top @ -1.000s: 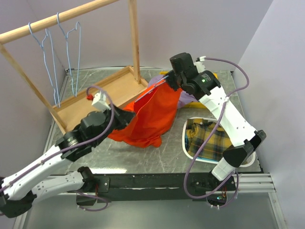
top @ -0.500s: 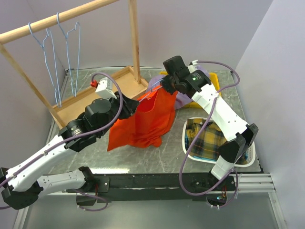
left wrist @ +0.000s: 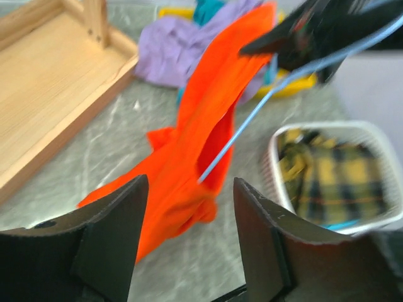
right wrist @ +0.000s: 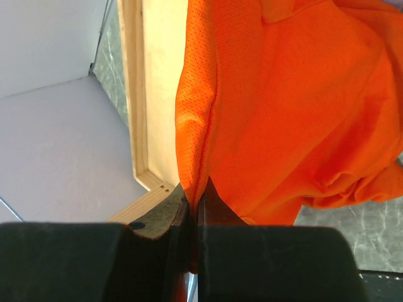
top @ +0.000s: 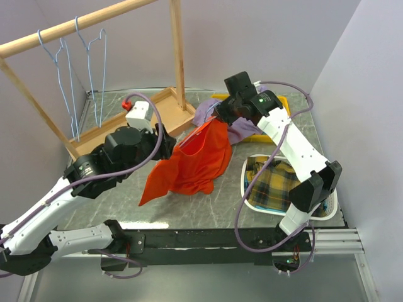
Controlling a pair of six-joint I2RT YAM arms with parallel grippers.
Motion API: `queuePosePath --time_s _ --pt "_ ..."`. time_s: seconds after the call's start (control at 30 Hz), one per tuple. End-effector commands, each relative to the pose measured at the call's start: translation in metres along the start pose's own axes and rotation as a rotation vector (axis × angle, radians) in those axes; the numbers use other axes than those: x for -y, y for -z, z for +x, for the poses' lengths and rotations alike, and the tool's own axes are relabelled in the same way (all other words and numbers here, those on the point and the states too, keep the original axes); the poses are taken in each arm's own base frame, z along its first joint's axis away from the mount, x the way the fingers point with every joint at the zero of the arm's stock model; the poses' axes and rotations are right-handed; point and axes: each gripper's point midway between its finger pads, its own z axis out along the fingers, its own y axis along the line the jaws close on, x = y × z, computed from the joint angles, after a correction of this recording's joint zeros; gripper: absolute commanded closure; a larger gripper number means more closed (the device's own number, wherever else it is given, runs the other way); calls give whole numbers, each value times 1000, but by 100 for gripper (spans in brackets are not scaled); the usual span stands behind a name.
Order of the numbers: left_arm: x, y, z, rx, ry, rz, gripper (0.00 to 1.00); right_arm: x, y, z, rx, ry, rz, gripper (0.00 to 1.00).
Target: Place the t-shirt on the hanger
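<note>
The t-shirt's neck hem is still beyond my left gripper's fingers, so closing now would miss the hem. My left gripper should move down about 9 cm and to the right about 3 cm first, then close on it.
The orange t-shirt hangs from my right gripper, its lower part trailing on the table. In the right wrist view the jaws are shut on a fold of the t-shirt. The hanger, a thin light-blue wire, slants down out of the shirt from that gripper; it also shows in the left wrist view, crossing the t-shirt. My left gripper stands open just left of the shirt, with nothing between its fingers.
A wooden rack with a tray base stands at the back left, two wire hangers on its rail. A lavender garment lies behind the shirt. A white basket holding yellow plaid cloth sits on the right.
My left gripper has opened, let go of the shirt and drawn back to the left. The shirt's lower left corner has dropped onto the table. The right gripper keeps its grip.
</note>
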Motion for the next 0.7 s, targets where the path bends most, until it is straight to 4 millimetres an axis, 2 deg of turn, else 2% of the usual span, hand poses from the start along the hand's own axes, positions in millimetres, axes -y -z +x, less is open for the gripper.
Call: queuePosePath --time_s 0.0,0.07,0.27,0.47,0.67 --pt "-18 1 41 -135 -145 -25 39 -12 -1 1 -75 17 -35 100" --pt "-17 6 51 -165 -168 7 39 -14 -3 -2 -74 33 -29 100" --pt "-15 9 77 -223 -214 64 38 -12 -12 6 -138 50 -9 100" --pt "-19 -6 96 -263 -291 18 40 -17 -9 8 -160 67 -20 100" --pt "-14 -21 102 -252 -353 -18 45 -21 4 10 -179 59 -50 100"
